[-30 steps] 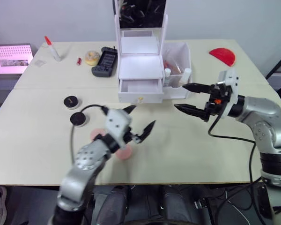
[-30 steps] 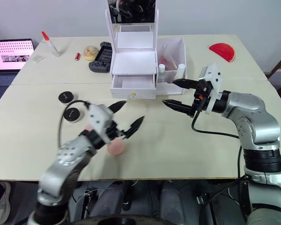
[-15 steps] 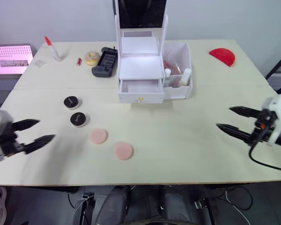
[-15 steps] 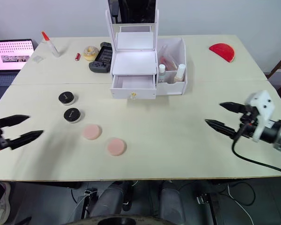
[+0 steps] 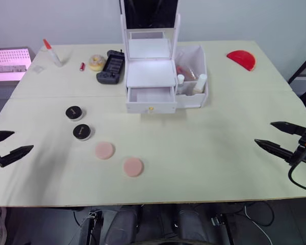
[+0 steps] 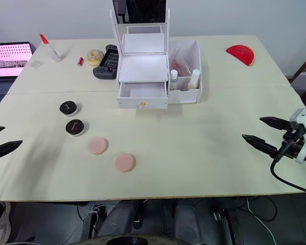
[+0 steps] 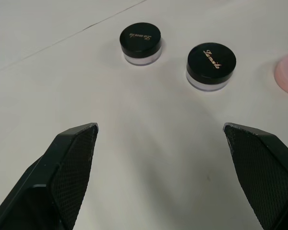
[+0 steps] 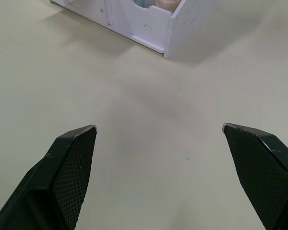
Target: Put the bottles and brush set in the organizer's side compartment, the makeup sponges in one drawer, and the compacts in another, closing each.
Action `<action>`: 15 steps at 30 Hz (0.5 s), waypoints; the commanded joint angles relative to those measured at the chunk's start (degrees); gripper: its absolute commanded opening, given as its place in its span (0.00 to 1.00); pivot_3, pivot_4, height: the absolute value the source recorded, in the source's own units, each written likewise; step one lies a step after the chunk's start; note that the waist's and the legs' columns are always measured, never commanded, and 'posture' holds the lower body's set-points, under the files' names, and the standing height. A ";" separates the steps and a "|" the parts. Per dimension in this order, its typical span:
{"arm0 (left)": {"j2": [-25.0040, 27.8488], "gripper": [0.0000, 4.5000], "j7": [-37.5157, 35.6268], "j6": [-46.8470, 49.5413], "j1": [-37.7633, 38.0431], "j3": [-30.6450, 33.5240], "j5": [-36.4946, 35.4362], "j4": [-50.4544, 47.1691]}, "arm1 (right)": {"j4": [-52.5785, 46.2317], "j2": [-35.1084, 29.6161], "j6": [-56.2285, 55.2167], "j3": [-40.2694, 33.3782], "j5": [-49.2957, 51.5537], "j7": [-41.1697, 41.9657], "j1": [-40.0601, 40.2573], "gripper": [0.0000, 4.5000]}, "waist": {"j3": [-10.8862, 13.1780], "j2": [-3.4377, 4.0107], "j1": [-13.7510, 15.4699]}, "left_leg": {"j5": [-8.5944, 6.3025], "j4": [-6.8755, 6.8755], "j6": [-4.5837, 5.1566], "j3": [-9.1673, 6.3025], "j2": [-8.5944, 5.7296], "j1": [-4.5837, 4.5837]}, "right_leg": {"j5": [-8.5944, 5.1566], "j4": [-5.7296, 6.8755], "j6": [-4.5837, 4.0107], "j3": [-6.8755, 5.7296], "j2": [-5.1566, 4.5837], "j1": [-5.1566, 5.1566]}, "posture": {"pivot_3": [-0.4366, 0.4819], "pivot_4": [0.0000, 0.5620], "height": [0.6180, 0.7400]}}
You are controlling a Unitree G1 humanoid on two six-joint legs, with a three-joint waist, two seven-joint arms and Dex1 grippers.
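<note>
My left gripper will next take hold of a pink makeup container by its round side point(image 5: 133, 168), and then it will put the container away in the open drawer point(image 5: 151, 95).
The white organizer point(image 5: 151, 74) stands at the table's back centre with its mirror upright and one drawer point(image 5: 151, 95) pulled open. Two white-capped bottles point(image 5: 199, 83) stand in the side compartment point(image 5: 204, 65), in front of a clear pouch with reddish contents point(image 5: 186, 71). Two pink makeup containers point(image 5: 104, 150) point(image 5: 133, 167) lie left of centre, and beside them sit two black compacts point(image 5: 74, 112) point(image 5: 82, 131). My left gripper point(image 5: 21, 141) hovers open at the table's left edge, with the compacts point(image 7: 211, 60) ahead of it. My right gripper point(image 5: 263, 132) is open over the right edge.
Along the back left are a black handheld device point(image 5: 110, 66), a yellowish roll point(image 5: 97, 62), a small red item point(image 5: 82, 66), a white tube with a red tip point(image 5: 50, 51) and a laptop point(image 5: 10, 57). A red half-round object point(image 5: 241, 59) lies back right.
Both arms have drawn back from the table's middle to its sides: the left from over the pink containers to the left edge, the right from near the organizer to the right edge.
</note>
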 commanded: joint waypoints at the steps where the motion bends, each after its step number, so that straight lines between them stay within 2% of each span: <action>1: 0.44 0.98 0.51 -0.52 -0.76 0.75 -0.04 -0.88 | -2.11 -0.61 0.94 -1.82 1.78 -0.48 -0.45 1.00 | 0.00 0.00 0.01 | 0.00 0.02 0.00 0.01 0.00 0.00 | 0.00 0.00 0.00 0.00 0.00 0.01 | 0.48 0.27 0.98; 3: 0.19 0.98 0.46 -0.53 -0.98 -0.10 -0.09 -1.68 | -2.43 -0.78 1.65 -1.58 2.14 -1.18 -1.00 1.00 | 0.00 0.00 0.03 | 0.00 0.05 0.00 0.03 0.01 0.00 | 0.01 0.01 -0.01 0.00 0.00 0.02 | 0.48 0.27 0.98; 7: -1.82 0.98 1.14 3.03 -1.50 -3.68 -2.63 -9.73 | -6.65 -1.00 4.13 2.23 3.62 -2.53 -3.65 1.00 | 0.00 0.00 0.03 | -0.01 0.11 -0.02 0.05 0.03 0.04 | 0.03 0.01 -0.04 0.00 -0.01 0.08 | 0.48 0.27 0.98; 12: -7.76 0.98 3.99 9.18 -1.68 -16.12 -7.96 -30.52 | -15.87 -0.82 9.56 12.23 9.00 -3.95 -12.81 1.00 | 0.00 0.00 -0.12 | 0.00 0.13 -0.01 0.07 0.17 0.05 | 0.09 0.02 -0.10 0.01 0.02 0.09 | 0.48 0.27 0.98; 15: -9.88 0.98 4.42 11.15 -1.98 -22.87 -9.20 -37.45 | -18.42 -0.66 11.68 16.97 11.30 -3.41 -17.17 1.00 | -0.01 -0.07 -0.21 | 0.01 0.12 0.00 0.09 0.20 0.05 | 0.11 0.01 -0.12 0.01 0.08 0.08 | 0.48 0.27 0.98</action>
